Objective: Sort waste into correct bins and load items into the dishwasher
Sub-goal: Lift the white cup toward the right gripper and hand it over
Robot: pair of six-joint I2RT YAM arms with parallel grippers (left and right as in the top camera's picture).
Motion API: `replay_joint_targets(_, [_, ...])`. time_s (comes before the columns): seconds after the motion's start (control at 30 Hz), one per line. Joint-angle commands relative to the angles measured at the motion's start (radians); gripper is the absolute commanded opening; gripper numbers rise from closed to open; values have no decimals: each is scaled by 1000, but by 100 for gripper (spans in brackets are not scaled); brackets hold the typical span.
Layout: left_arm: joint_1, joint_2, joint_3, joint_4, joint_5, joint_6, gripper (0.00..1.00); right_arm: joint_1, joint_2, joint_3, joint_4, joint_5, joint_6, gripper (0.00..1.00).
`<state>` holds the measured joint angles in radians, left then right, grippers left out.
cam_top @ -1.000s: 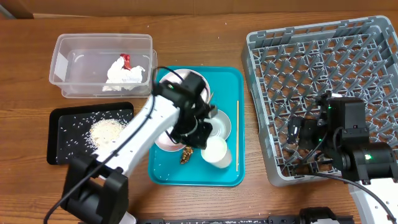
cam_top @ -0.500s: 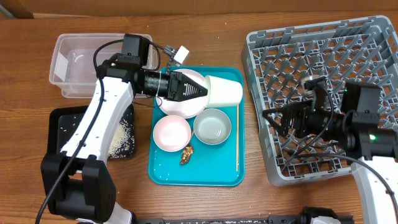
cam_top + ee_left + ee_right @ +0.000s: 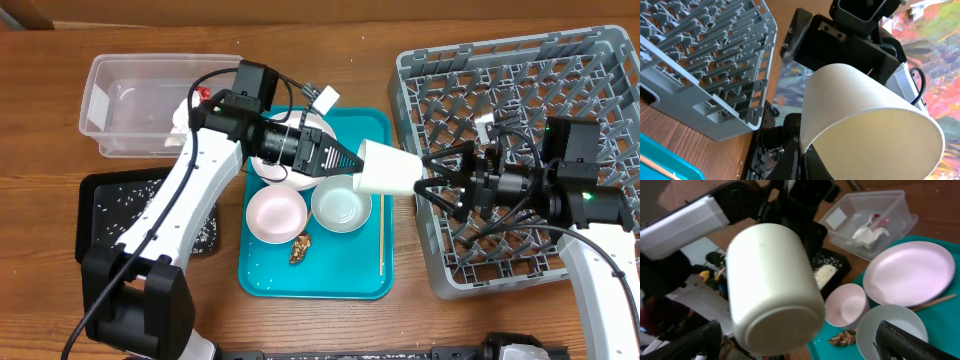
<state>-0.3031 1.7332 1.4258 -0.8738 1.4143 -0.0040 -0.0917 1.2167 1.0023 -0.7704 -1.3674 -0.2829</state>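
Observation:
My right gripper's fingers only just reach the edge of the cup's base [image 3: 775,305], so it is too early to close. My right gripper should move about 3 cm to the left next, then close on the cup.
My left gripper [image 3: 352,165] is shut on the rim of the small white cup [image 3: 387,168] and holds it on its side in the air between the teal tray and the grey dish rack [image 3: 560,90]. My right gripper [image 3: 432,178] is open, its fingers either side of the cup's base [image 3: 775,305] without touching it. The pale pink plate [image 3: 912,272], the pale pink bowl [image 3: 277,213], the grey-green bowl [image 3: 340,205], the brown food lump [image 3: 301,248] and the chopsticks [image 3: 381,235] lie on the teal tray. The napkin with the red scrap [image 3: 183,115] is in the clear tub [image 3: 130,95].
The teal tray [image 3: 365,285] sits at the table's middle. The black tray [image 3: 100,215], with rice grains [image 3: 120,195], lies at the front left, partly under my left arm. The rack's near wall [image 3: 705,100] is close beside the cup.
My left arm has carried the cup to the right, from over the tray to the gap by the rack. My right gripper has moved left up to the cup's base.

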Motion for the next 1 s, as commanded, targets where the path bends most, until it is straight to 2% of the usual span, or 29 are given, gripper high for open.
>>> replay_joint_targets(0.0, [-14,10,16,13,15,-4,4,-5,2,27,5,-113,-13,100])
replay_joint_targets(0.27, [-14,10,16,22,15,-19,4,16,2,27,3,-156,-5,96])
replay_joint_targets(0.6, [-14,10,16,23,15,-19,4,117,4,27,17,-84,-5,96])
replay_joint_targets(0.8, [-14,10,16,23,15,-19,4,119,4,27,51,-84,-5,88])
replay_joint_targets(0.97, [-14,10,16,22,15,-19,4,119,4,27,87,-59,-5,77])
